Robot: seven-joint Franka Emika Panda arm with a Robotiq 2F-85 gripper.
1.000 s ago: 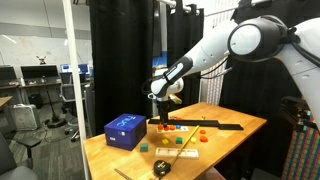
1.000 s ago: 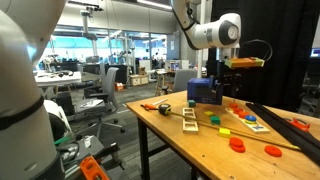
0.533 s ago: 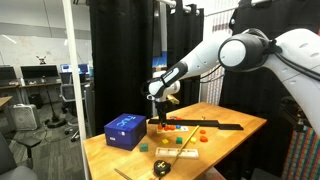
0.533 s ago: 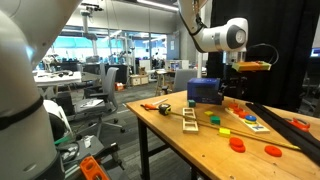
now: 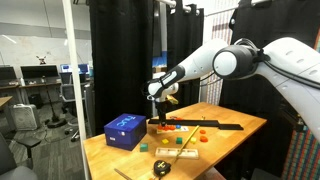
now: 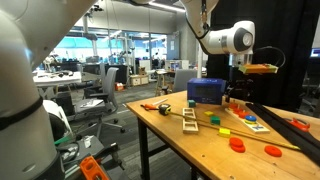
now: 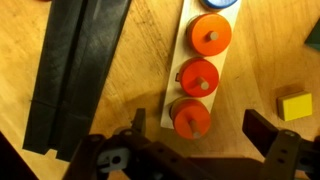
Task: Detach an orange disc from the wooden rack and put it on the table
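My open fingers are above the nearest orange disc [image 7: 192, 120], with the disc between them in the wrist view. It isn't time to close yet: my gripper needs to first move about 2 cm outward and lower about 1 cm.
The wooden rack [image 7: 203, 62] is a pale strip with pegs lying on the table [image 7: 258, 50]. In the wrist view it holds three orange discs in a row, with a blue disc [image 7: 213, 3] at the top edge. My gripper [image 7: 199, 124] is open and hovers above the rack, with the nearest orange disc [image 7: 192, 120] between its fingers. Nothing is gripped. In both exterior views the gripper [image 5: 158, 117] [image 6: 237, 98] hangs just over the rack [image 5: 173, 128] [image 6: 242, 109] near the blue box.
A long black strip [image 7: 75, 70] [image 5: 222, 125] [image 6: 290, 124] lies beside the rack. A blue box [image 5: 124, 130] [image 6: 203, 91] stands at the table's end. A yellow block [image 7: 295, 104] lies near the rack. Loose orange discs [image 6: 238, 144], a wooden ladder piece [image 6: 189, 119] and a tape measure [image 5: 162, 168] lie on the table [image 5: 235, 138] [image 6: 190, 145].
The gripper has shifted sideways along the rack, away from the blue box, and stays open. The discs have not moved.
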